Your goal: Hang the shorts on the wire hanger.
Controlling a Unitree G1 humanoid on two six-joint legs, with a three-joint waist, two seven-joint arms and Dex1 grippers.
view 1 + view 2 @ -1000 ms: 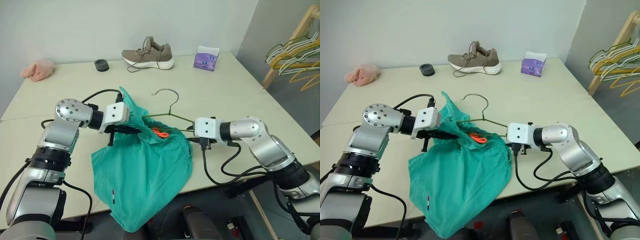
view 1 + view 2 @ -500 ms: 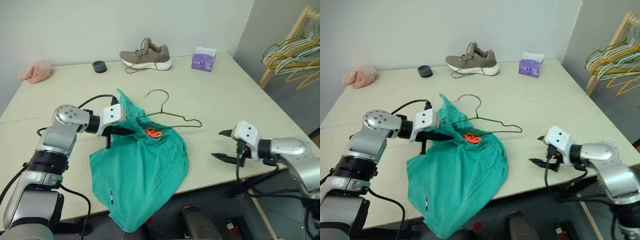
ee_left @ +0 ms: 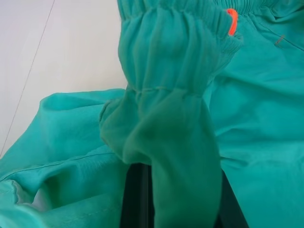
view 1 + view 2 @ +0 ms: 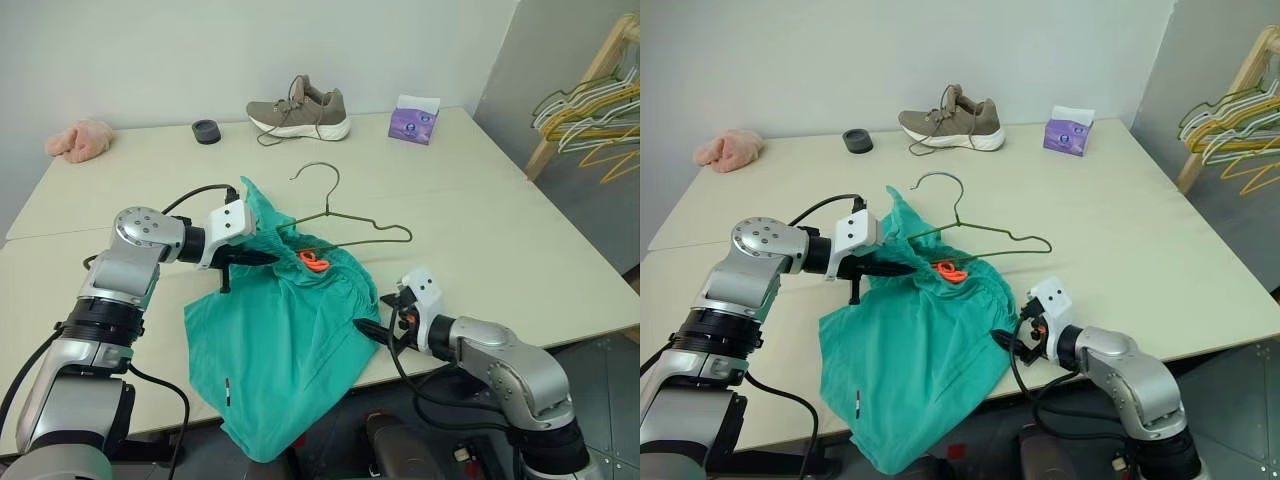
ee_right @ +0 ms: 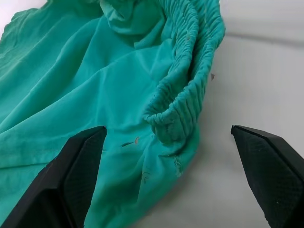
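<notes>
I should grip the shorts with my right gripper by the gathered end of the waistband (image 4: 369, 306), which stands up in a fold while the leg cloth (image 4: 268, 350) lies slack.
The teal shorts (image 4: 290, 340) lie bunched at the table's front edge, one leg hanging over it, with an orange drawstring (image 4: 314, 262) at the waistband. My left gripper (image 4: 255, 258) is shut on a fold of the gathered waistband (image 3: 171, 118). The wire hanger (image 4: 345, 215) lies behind the shorts with its hook pointing to the far side. Its left end runs into the bunched cloth by my left gripper. My right gripper (image 4: 375, 313) stands open low at the shorts' right side. The waistband's right end (image 5: 178, 111) sits between its spread fingers, untouched.
A brown shoe (image 4: 298, 108), a purple tissue box (image 4: 413, 118), a small black round thing (image 4: 206, 131) and a pink cloth lump (image 4: 77, 138) line the table's far edge. A wooden rack with bunched hangers (image 4: 590, 110) stands off the table at right.
My right gripper let go at the hanger's right end, opened, swung out to the right, then dropped low beside the shorts' right waistband. The left gripper kept its hold.
</notes>
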